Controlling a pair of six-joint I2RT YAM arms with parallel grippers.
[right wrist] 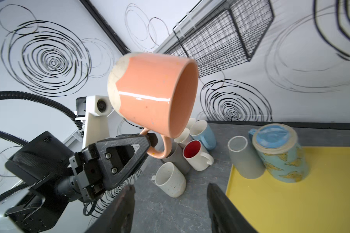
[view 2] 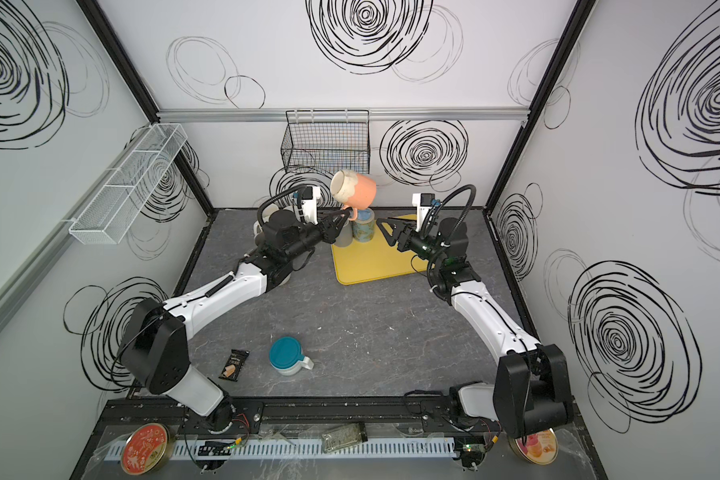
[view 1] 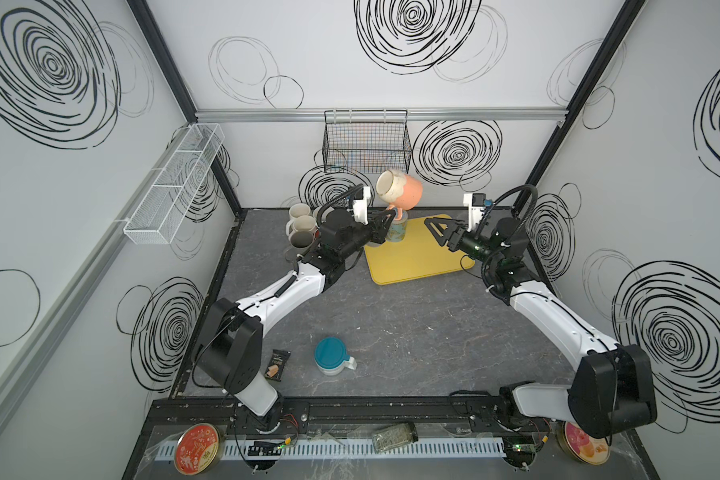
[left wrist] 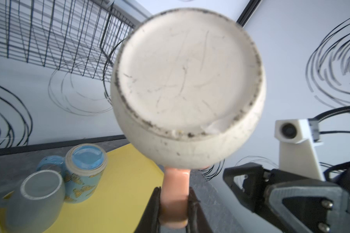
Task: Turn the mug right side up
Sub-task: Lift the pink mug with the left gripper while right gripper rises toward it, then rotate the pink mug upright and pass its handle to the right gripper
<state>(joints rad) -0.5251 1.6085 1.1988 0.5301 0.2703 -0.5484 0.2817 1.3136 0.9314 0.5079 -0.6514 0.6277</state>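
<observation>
The robot should reach the orange mug with its right gripper and grab the mug's handle from the side of the mug's opening, so the mug's cream base stays free to stand upright.
The orange mug (view 1: 404, 193) (view 2: 358, 192) hangs in the air above the back of the table, tipped on its side with the handle pointing down. Its cream base (left wrist: 188, 80) faces the left wrist camera, and its mouth (right wrist: 187, 96) opens toward the right. My left gripper (view 1: 393, 216) (view 2: 345, 216) (left wrist: 175, 193) is shut on the mug's handle (right wrist: 164, 149). To the right of the mug, over the yellow mat, my right gripper (view 1: 430, 222) (view 2: 382, 225) (right wrist: 170, 189) stands open and holds nothing.
A yellow mat (view 1: 416, 257) lies below, bearing an upside-down blue butterfly mug (right wrist: 281, 153) and an upside-down grey mug (right wrist: 245, 159). Several mugs (view 1: 300, 228) cluster at the back left. A teal-lidded jug (view 1: 331, 357) and a snack packet (view 1: 278, 365) sit near the front. A wire basket (view 1: 366, 141) hangs on the back wall.
</observation>
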